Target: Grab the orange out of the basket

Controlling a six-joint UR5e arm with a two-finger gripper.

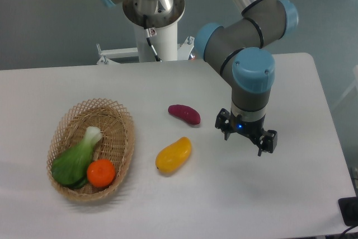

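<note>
I need to pick up the orange [101,172] with my gripper by its round sides and take it from the basket [124,132].
The orange [101,172] is small, round and bright, and lies in the near right part of the oval wicker basket [124,132] at the table's left. A green bok choy [77,159] lies beside it in the basket, touching it. My gripper [246,137] hangs over the bare table at centre right, far to the right of the basket. Its fingers stand apart with nothing between them.
A yellow-orange mango-shaped fruit [173,155] lies on the table between the basket and the gripper. A purple sweet potato [184,113] lies behind it. The arm's base post [153,32] stands at the table's back edge.
</note>
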